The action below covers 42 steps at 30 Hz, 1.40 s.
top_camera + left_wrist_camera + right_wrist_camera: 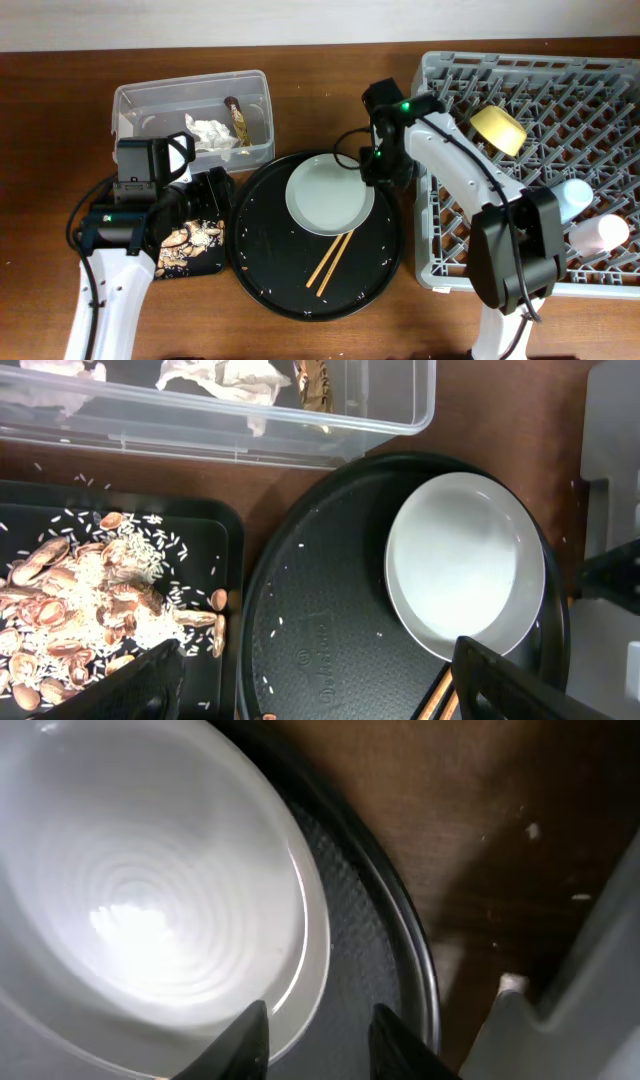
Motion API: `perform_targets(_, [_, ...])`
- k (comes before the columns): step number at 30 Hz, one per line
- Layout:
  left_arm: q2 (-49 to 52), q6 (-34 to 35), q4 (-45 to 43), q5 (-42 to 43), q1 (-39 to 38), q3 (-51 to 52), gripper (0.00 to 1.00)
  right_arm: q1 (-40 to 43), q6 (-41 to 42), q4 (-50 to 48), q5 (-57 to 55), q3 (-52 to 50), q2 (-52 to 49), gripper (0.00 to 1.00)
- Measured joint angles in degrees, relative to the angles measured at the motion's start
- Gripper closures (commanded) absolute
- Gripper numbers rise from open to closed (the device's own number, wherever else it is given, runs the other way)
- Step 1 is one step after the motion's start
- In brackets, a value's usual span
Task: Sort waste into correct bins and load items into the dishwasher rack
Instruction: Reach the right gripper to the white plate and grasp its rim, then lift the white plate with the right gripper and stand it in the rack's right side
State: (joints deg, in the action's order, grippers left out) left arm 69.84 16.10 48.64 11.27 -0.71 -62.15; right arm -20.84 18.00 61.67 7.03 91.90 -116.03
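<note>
The right gripper grabs the pale plate's rack-side rim [371,190] [309,999] next, leaving the opposite edge free to load into the dishwasher rack.
The pale plate [328,195] [465,565] [150,900] lies on the round black tray [270,260], with the wooden chopsticks [332,262] [440,695] beside it. My right gripper [378,172] [320,1045] is open, and its fingertips straddle the plate's right rim without closing on it. My left gripper [210,200] [320,690] stands wide open and empty over the border between the shallow black tray [235,560] and the round tray. Food scraps [190,240] [80,600] fill the shallow tray. The clear tub [140,100] [200,420] holds tissues [210,133] and the wrapper stick [238,118].
The dishwasher rack [600,90] [590,1020] fills the right side, right next to the round tray. A yellow bowl [497,128], a light-blue cup [577,195] and a pink cup [605,233] sit in it. Rice grains are scattered over both trays.
</note>
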Motion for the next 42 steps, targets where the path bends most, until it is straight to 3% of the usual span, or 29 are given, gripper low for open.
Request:
perform_targets(2, [0.00, 0.00, 0.00, 0.00, 0.00, 0.00, 0.15, 0.00, 0.20, -3.21, 1.14, -3.37, -0.07, 0.67])
perform_targets(8, [0.00, 0.00, -0.02, -0.04, 0.00, 0.00, 0.16, 0.00, 1.62, -7.74, 3.17, -10.10, -0.46, 0.96])
perform_targets(14, [0.00, 0.00, -0.02, -0.20, 0.00, 0.00, 0.15, 0.26, 1.70, -4.85, 2.97, -6.97, -0.42, 0.96])
perform_targets(20, [0.00, 0.00, -0.02, -0.20, 0.00, 0.00, 0.15, 4.76, -1.05, 4.70, -4.55, 7.91, 3.04, 0.96])
perform_targets(27, [0.00, 0.00, -0.02, -0.48, 0.00, 0.00, 0.15, 16.09, -8.76, 2.10, -25.77, 23.80, 8.46, 0.96])
perform_targets(33, [0.00, 0.00, -0.04, -1.09, 0.00, 0.00, 0.15, 26.21, -11.43, -4.92, -48.94, 25.00, 8.50, 0.96])
perform_targets(42, [0.00, 0.00, -0.02, -1.25, 0.00, 0.00, 0.15, 35.71, -12.70, -8.41, -56.76, 25.00, 5.64, 0.96])
